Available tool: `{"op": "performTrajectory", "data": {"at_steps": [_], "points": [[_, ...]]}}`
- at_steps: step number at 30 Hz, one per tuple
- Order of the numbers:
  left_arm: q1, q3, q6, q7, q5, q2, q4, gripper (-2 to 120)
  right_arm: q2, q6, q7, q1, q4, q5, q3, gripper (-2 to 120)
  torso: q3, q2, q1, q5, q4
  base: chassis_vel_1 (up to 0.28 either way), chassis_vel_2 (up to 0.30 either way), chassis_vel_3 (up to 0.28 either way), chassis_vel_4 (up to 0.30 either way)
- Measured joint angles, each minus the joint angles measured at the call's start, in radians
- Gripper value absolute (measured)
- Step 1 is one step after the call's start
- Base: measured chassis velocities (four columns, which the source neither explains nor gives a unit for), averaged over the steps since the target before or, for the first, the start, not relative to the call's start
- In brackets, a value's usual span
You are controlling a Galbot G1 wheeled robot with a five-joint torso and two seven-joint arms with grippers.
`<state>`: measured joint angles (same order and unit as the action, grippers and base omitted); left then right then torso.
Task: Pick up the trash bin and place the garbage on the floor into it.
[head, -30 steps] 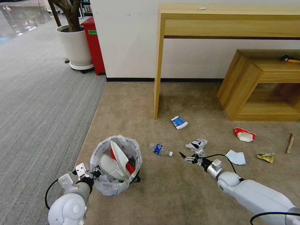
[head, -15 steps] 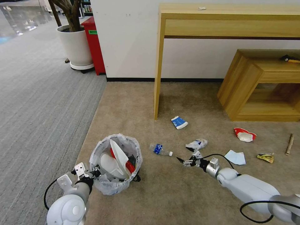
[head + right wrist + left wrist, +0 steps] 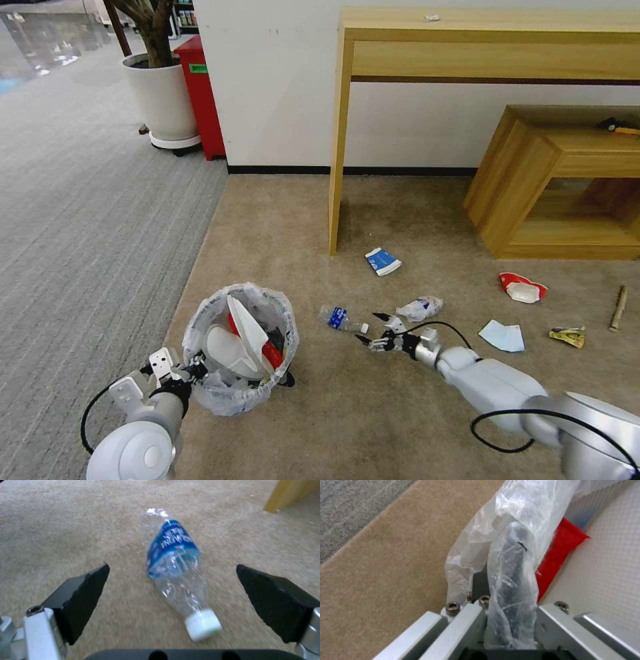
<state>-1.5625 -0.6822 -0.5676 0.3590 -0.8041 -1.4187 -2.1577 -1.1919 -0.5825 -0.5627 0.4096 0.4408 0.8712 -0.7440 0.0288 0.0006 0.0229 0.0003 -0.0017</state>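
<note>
My right gripper grabs the clear plastic bottle by its white cap (image 3: 364,328) next, to put the bottle into the trash bin.
The trash bin (image 3: 227,393), black with a crinkled bag over its rim, holds white slippers (image 3: 241,333) and a red piece (image 3: 272,355). My left gripper (image 3: 195,369) is shut on its near rim; the left wrist view shows the bag-covered rim (image 3: 513,562) clamped in the left gripper (image 3: 510,625). My right gripper (image 3: 371,327) is open just above the floor (image 3: 373,413), beside the cap end of a clear plastic bottle (image 3: 340,319). In the right wrist view the bottle (image 3: 173,555) lies ahead of the right gripper (image 3: 172,566), untouched.
More garbage lies on the beige carpet: a blue-white carton (image 3: 383,261), a crumpled plastic bag (image 3: 420,308), a red-white cup (image 3: 522,287), a blue mask (image 3: 503,335), a wrapper (image 3: 567,337), a wooden stick (image 3: 619,307). A table leg (image 3: 337,153) and a low shelf (image 3: 553,193) stand behind.
My right gripper has moved left and lower, up to the bottle's cap end. The bin and my left gripper have shifted slightly left.
</note>
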Motion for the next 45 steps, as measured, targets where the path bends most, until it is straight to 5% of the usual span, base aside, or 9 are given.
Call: {"op": "performTrajectory", "data": {"at_steps": [21, 45], "points": [[-0.001, 0.014, 0.012, -0.007, 0.006, -0.006, 0.003, 0, -0.092, 0.013, -0.067, -0.004, -0.182, -0.178, 0.147, 100, 0.000, 0.000, 0.000, 0.0002, -0.0002, 0.000, 0.000, 0.000, 0.000], [-0.031, -0.008, 0.040, -0.015, 0.014, -0.013, -0.024, 0, -0.133, 0.087, 0.056, 0.032, -0.201, -0.239, 0.214, 94, 0.000, 0.000, 0.000, 0.0000, -0.0002, 0.000, 0.000, 0.000, 0.000]]}}
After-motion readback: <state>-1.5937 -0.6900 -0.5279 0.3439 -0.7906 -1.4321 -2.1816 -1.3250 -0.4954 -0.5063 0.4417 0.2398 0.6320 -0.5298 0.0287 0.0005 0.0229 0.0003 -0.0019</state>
